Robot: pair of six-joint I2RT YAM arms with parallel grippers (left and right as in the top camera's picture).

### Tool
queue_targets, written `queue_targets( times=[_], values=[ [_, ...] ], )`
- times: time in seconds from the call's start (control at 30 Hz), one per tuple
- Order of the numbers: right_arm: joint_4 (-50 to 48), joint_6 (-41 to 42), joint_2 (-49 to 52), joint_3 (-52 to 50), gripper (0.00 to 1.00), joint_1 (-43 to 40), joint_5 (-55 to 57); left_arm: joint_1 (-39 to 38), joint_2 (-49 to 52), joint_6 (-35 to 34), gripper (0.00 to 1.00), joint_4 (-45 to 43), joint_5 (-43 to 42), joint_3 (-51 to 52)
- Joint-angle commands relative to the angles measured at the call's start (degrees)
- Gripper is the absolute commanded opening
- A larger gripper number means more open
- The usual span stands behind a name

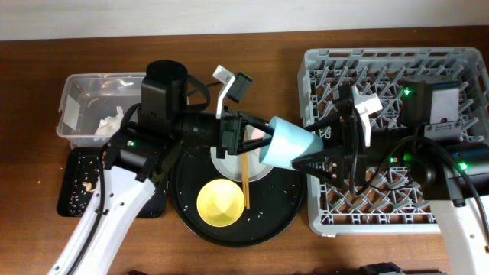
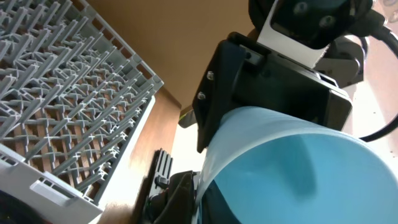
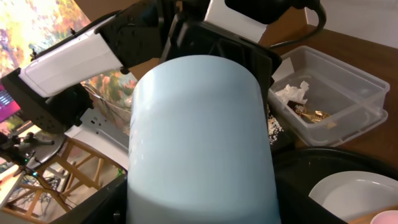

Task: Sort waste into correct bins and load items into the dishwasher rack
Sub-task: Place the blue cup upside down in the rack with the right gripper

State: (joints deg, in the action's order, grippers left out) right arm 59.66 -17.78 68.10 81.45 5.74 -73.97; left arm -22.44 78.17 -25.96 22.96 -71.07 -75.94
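Note:
My left gripper will open now, as my right gripper's fingers hold the light blue cup's narrow end point(image 1: 311, 145) and would keep the cup supported.
The light blue cup point(image 1: 290, 143) hangs on its side above the round black tray, between both grippers. My left gripper point(image 1: 256, 141) is shut on its rim, one finger inside and one outside, as the left wrist view point(image 2: 202, 193) shows. My right gripper point(image 1: 312, 151) has its fingers against the cup's narrow end, which fills the right wrist view point(image 3: 199, 155). The yellow bowl point(image 1: 221, 202), the grey-green plate point(image 1: 238, 160), a chopstick point(image 1: 245, 179) and a sliver of the pink cup point(image 1: 258, 134) are on the round tray. The dishwasher rack point(image 1: 428, 72) is at the right.
The clear tub point(image 1: 80, 95) at the far left holds the white napkin point(image 1: 109, 122) and the gold foil point(image 3: 311, 114). The shallow black tray point(image 1: 76, 187) in front of it holds crumbs. The round black tray point(image 1: 191, 221) lies between the tub and the rack.

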Motion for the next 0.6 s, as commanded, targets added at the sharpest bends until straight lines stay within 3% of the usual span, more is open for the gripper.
queue_targets(
  times=[0.0,0.13,0.2,0.23,0.3,0.33,0.4,0.43,0.47,0.57],
  values=[
    [-1.31,0.0,-0.11,0.46,0.64,0.24,2.95,-0.35,-0.04,2.97,0.09,3.08,-0.48,-0.07],
    [-1.86,0.0,-0.11,0.48,0.63,0.24,3.17,-0.35,-0.04,7.65,0.13,9.27,1.07,-0.07],
    [-1.84,0.07,-0.11,0.48,0.63,0.24,4.46,0.17,-0.04,7.63,0.36,9.25,7.85,-0.07],
    [-1.81,0.28,-0.11,0.46,0.62,0.24,5.7,1.27,-0.04,7.61,0.38,9.25,10.16,-0.07],
    [-1.84,2.21,-0.11,0.46,0.59,0.24,10.99,5.79,-0.04,7.61,0.59,9.29,14.32,-0.07],
    [-1.77,2.86,-0.11,0.48,0.59,0.24,14.27,8.63,-0.04,7.61,0.61,9.35,16.46,-0.07],
    [-1.81,12.48,-0.11,0.48,0.56,0.24,31.78,13.31,-0.04,7.61,0.65,13.27,19.96,-0.07],
    [-1.86,17.92,-0.04,0.46,0.55,0.24,47.58,14.95,-0.04,7.63,0.75,17.46,22.6,-0.07],
    [-2.05,20.33,0.22,0.48,0.55,0.24,55.52,15.1,-0.07,7.63,0.8,19.34,25.05,-0.07],
    [-5.35,21.73,4.13,0.48,0.55,0.24,69.16,15.1,-0.04,7.63,0.99,23.15,31.58,-0.07]
  ],
)
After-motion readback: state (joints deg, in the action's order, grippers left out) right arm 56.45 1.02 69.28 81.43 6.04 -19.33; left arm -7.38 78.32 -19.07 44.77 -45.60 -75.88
